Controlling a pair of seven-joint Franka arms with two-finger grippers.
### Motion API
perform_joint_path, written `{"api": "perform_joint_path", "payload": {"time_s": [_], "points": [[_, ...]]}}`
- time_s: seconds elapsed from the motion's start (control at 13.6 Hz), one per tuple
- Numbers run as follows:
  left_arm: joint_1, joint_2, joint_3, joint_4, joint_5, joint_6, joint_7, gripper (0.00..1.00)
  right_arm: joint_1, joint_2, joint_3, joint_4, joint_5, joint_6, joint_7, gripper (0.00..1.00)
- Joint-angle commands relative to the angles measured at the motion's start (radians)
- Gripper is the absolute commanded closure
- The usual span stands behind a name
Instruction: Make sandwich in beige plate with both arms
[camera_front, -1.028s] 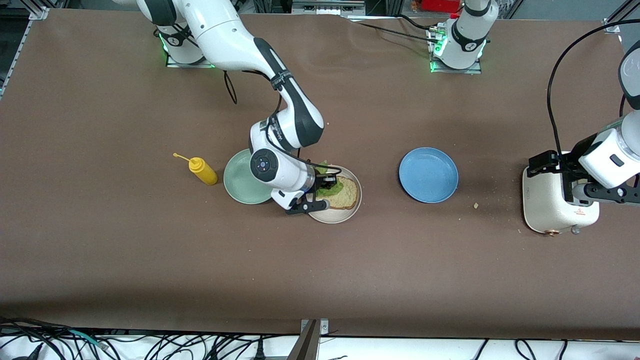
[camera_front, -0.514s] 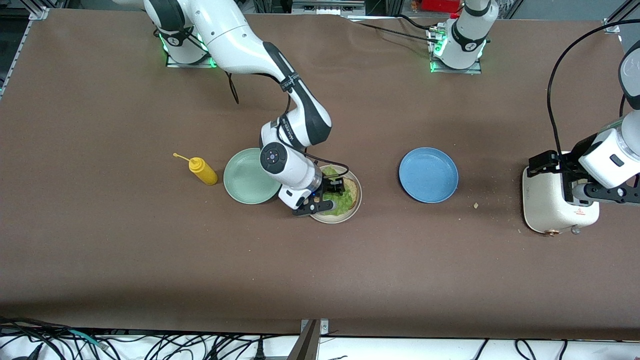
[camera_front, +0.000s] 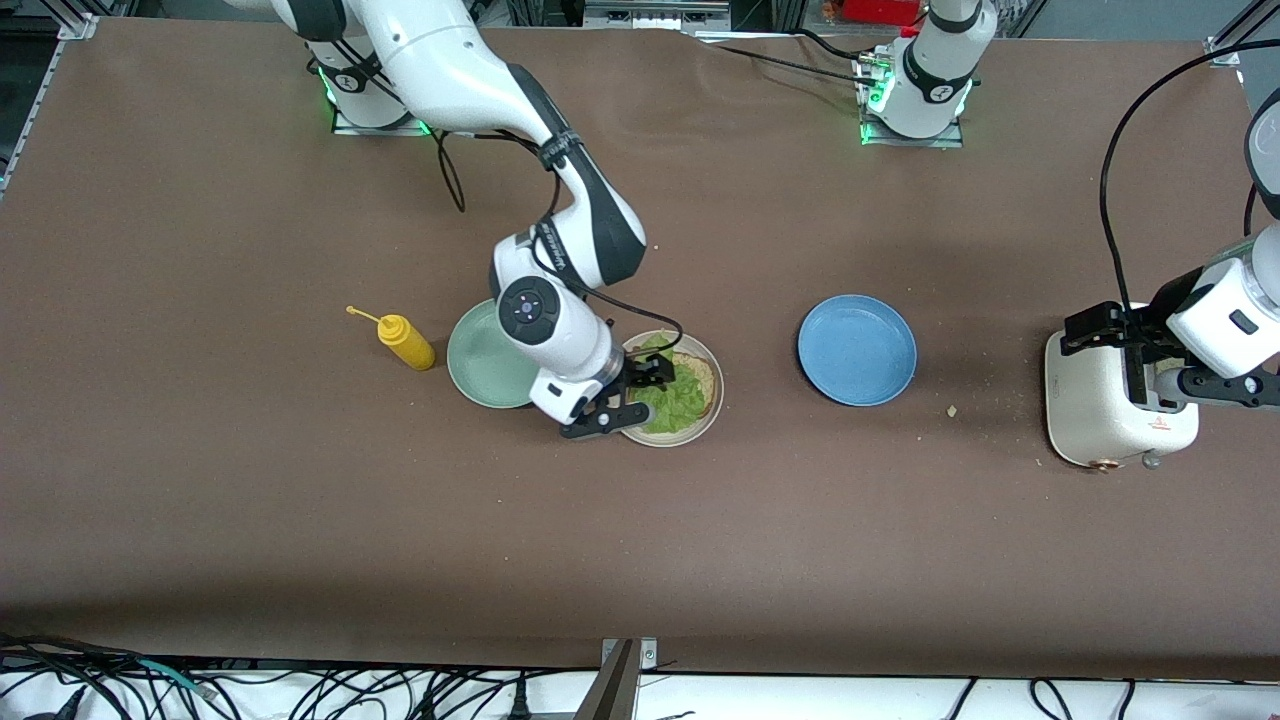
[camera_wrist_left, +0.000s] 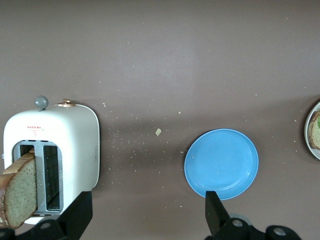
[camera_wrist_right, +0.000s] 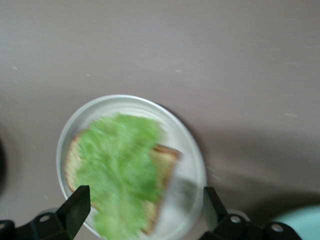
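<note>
The left gripper picks up the second bread slice by its crust edge above the toaster next, to top the lettuce on the beige plate (camera_front: 711, 412).
The beige plate (camera_front: 711, 412) holds one slice of bread (camera_front: 704, 378) with a green lettuce leaf (camera_front: 672, 402) lying on top. My right gripper (camera_front: 640, 392) hangs open just over the plate's edge beside the mint-green plate, nothing between its fingers. In the right wrist view the lettuce (camera_wrist_right: 117, 165) covers most of the bread (camera_wrist_right: 166, 161) on the plate (camera_wrist_right: 192, 150), below the gripper (camera_wrist_right: 142, 210). A second bread slice (camera_wrist_left: 20, 192) stands in the white toaster (camera_wrist_left: 65, 135). My left gripper (camera_front: 1140, 360) waits open above the toaster (camera_front: 1090, 410), empty (camera_wrist_left: 147, 220).
A mint-green plate (camera_front: 478, 368) lies near the beige plate on the side toward the right arm's end, with a yellow squeeze bottle (camera_front: 405, 342) past it. An empty blue plate (camera_front: 857, 350) lies between the beige plate and the toaster. Crumbs (camera_front: 951, 410) are scattered near the toaster.
My right gripper opened and let go of the lettuce, which now lies on the bread. The gripper then drew back toward the mint-green plate. The left arm barely moved.
</note>
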Motion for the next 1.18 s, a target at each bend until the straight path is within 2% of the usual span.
{"api": "perform_joint_path", "payload": {"time_s": [0.0,0.15,0.22,0.59,0.88,0.95,1.03,1.1], "points": [[0.022,-0.004,-0.003,-0.018,0.097,0.019,0.009,0.01,0.008,-0.118,-0.060,-0.051,-0.112,-0.172,0.003,0.00],[0.050,0.002,-0.003,-0.038,0.149,0.054,0.054,0.01,0.006,-0.185,-0.074,-0.052,-0.225,-0.241,-0.007,0.00],[0.088,0.003,-0.003,-0.052,0.148,0.083,0.102,0.01,0.006,-0.221,-0.102,-0.051,-0.255,-0.273,-0.013,0.00],[0.215,-0.001,-0.008,-0.162,0.133,0.218,0.280,0.01,0.006,-0.307,-0.301,-0.045,-0.259,-0.464,-0.017,0.00],[0.266,-0.046,-0.010,-0.335,0.130,0.393,0.308,0.01,0.006,-0.408,-0.393,-0.049,-0.256,-0.635,-0.007,0.00],[0.283,-0.047,-0.010,-0.354,0.130,0.413,0.325,0.01,-0.038,-0.445,-0.395,-0.057,-0.252,-0.669,-0.013,0.00],[0.298,-0.044,-0.010,-0.366,0.130,0.430,0.354,0.01,-0.103,-0.463,-0.361,-0.054,-0.258,-0.688,-0.014,0.00],[0.314,-0.044,-0.010,-0.383,0.130,0.460,0.365,0.01,-0.171,-0.504,-0.290,-0.055,-0.273,-0.688,-0.011,0.00]]}}
